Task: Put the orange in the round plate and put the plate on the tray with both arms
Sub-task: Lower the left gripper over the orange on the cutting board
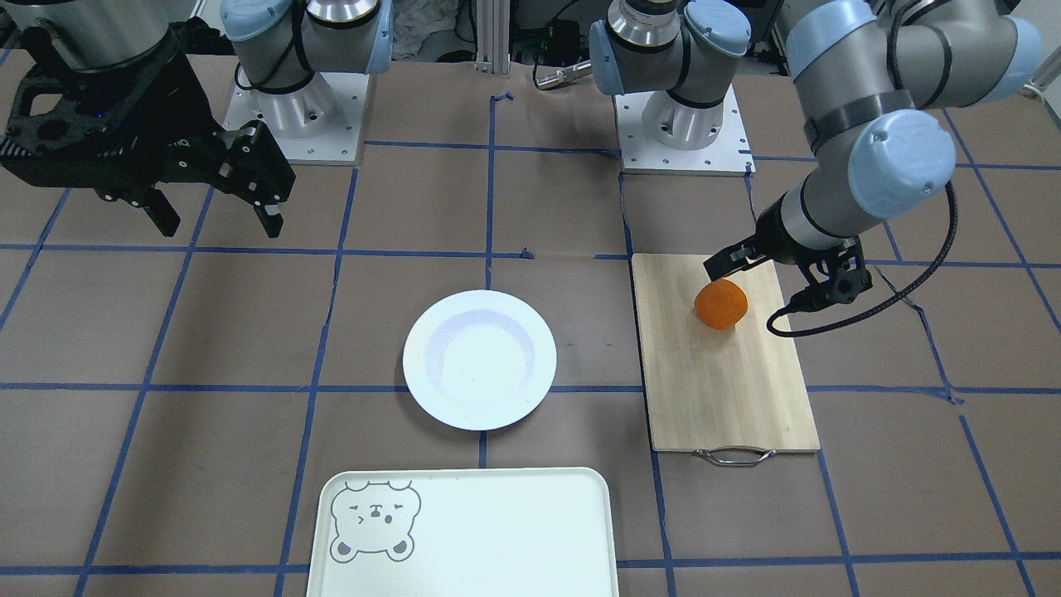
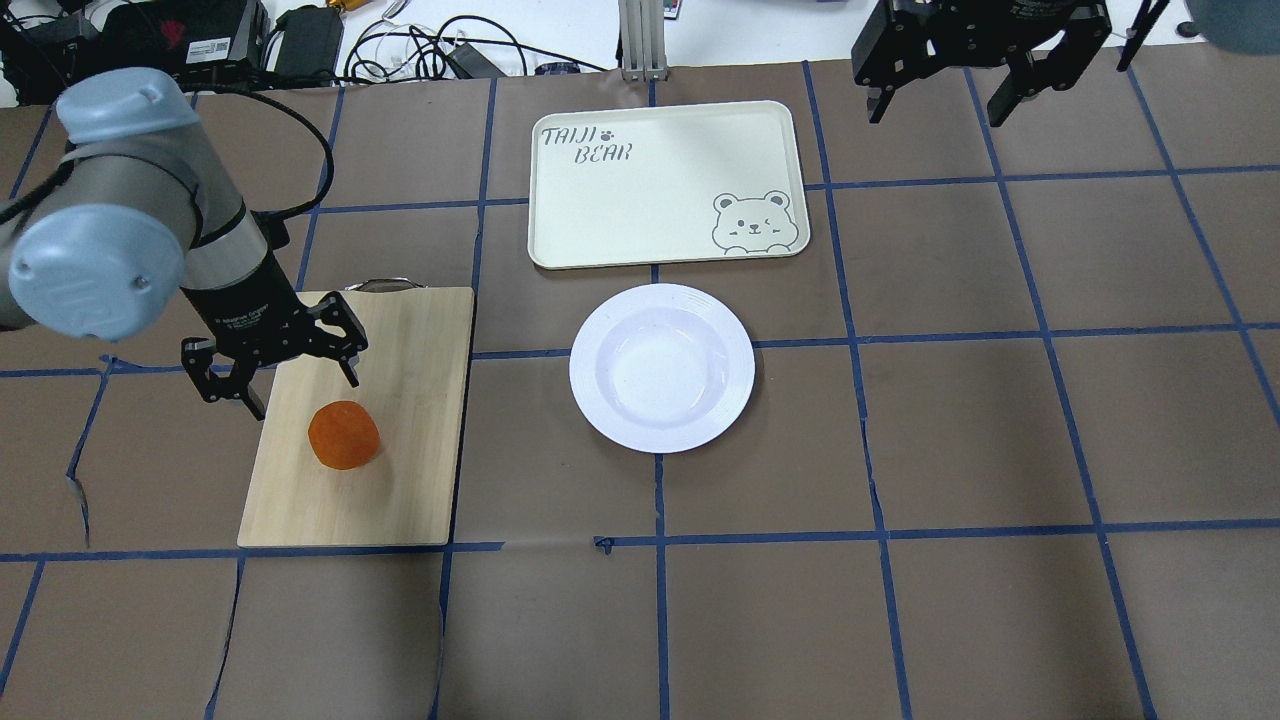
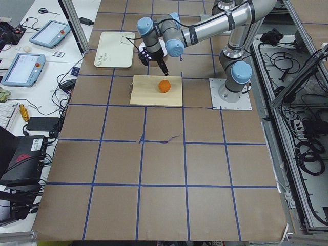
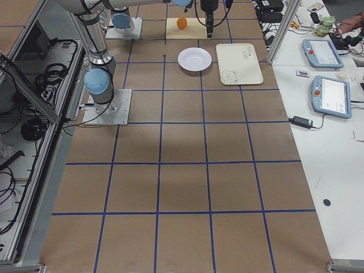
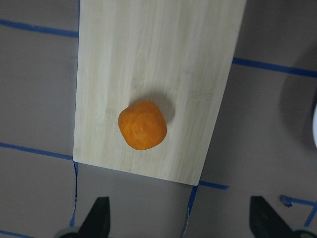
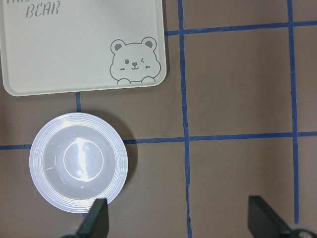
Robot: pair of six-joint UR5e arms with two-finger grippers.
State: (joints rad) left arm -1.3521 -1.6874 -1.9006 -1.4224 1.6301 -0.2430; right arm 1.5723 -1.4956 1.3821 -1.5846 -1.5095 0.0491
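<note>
I will next use my left gripper to grab the orange (image 1: 720,304) by its round sides, so that I can put it in the round plate (image 1: 479,359).
The orange (image 2: 343,435) (image 1: 720,304) (image 5: 142,125) lies on a wooden cutting board (image 2: 400,440). My left gripper (image 2: 300,385) hangs open well above the board, a little back from the orange and not touching it. The white round plate (image 2: 661,367) (image 1: 479,359) (image 6: 78,162) sits empty mid-table. Beyond it lies the cream tray (image 2: 640,200) (image 1: 514,531) with a bear face, also empty. My right gripper (image 2: 940,100) (image 1: 220,220) is raised high and open, off to the plate's right and holding nothing.
The cutting board's metal handle (image 1: 734,456) points toward the tray side. Blue tape lines grid the brown table cover. Cables and boxes (image 2: 250,40) lie past the far edge. Two tablets (image 4: 327,74) rest on a side bench.
</note>
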